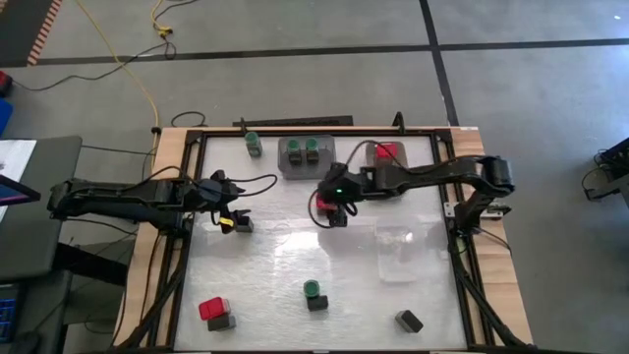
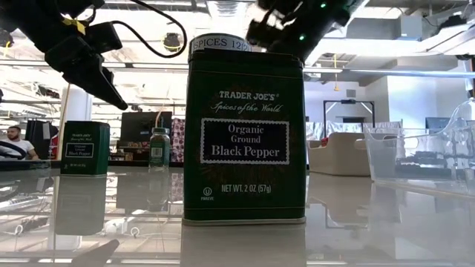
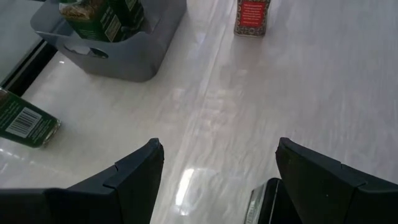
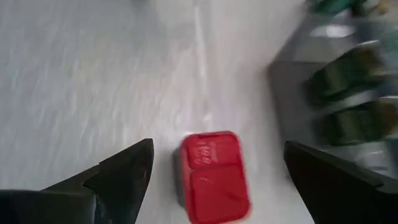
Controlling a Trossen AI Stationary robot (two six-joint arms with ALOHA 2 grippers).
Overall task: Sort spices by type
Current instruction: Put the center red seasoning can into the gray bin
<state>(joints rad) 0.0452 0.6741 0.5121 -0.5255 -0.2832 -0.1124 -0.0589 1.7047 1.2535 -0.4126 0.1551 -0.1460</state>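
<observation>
My right gripper is to grab the spice box next by its long sides under the lid (image 1: pixel 324 205). Then it can sort the spice box into the tray with the other red-topped box (image 1: pixel 386 155).
My right gripper (image 1: pixel 334 211) (image 4: pixel 219 149) hangs open over the table's middle, above a red-topped spice box (image 4: pixel 214 177) (image 1: pixel 322 205) that stands on the table below and between its fingers. My left gripper (image 1: pixel 231 218) (image 3: pixel 219 146) is open at the left. It hovers over a dark spice tin (image 1: pixel 243 225) (image 3: pixel 262 199) standing on the table. At the far edge, a grey tray (image 1: pixel 305 167) (image 3: pixel 134 59) holds two green-lidded jars (image 1: pixel 305 152). A second grey tray (image 1: pixel 366 155) holds a red-topped box (image 1: pixel 387 152).
A green-lidded jar (image 1: pixel 254 145) stands left of the grey trays. A clear tray (image 1: pixel 398 251) sits right of centre. Near the front edge are a red box (image 1: pixel 213 309) with a dark block (image 1: pixel 221 322), a green jar (image 1: pixel 312 289) by a pepper tin (image 2: pixel 245 141), and another dark block (image 1: pixel 409 321).
</observation>
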